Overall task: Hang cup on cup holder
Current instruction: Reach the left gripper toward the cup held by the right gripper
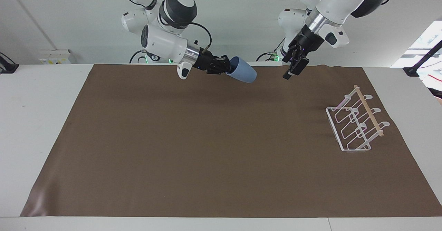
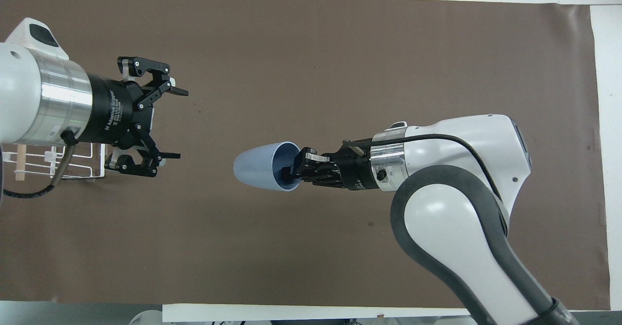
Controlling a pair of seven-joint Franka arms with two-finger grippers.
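Note:
My left gripper will next grab the cup's outer sides by its closed base, as my right fingers crowd its rim.
My right gripper (image 1: 224,67) is shut on the rim of the light-blue cup (image 1: 243,74), one finger inside it, and holds it on its side in the air over the middle of the mat. In the overhead view the cup (image 2: 257,165) points base first at my left gripper (image 2: 182,123), which is open and empty, a short gap from it. In the facing view the left gripper (image 1: 291,70) hangs in the air beside the cup. The white wire cup holder (image 1: 355,124) stands at the left arm's end of the mat; my left arm hides most of it overhead (image 2: 73,162).
A brown mat (image 1: 207,148) covers most of the white table (image 1: 34,120). Nothing else lies on it.

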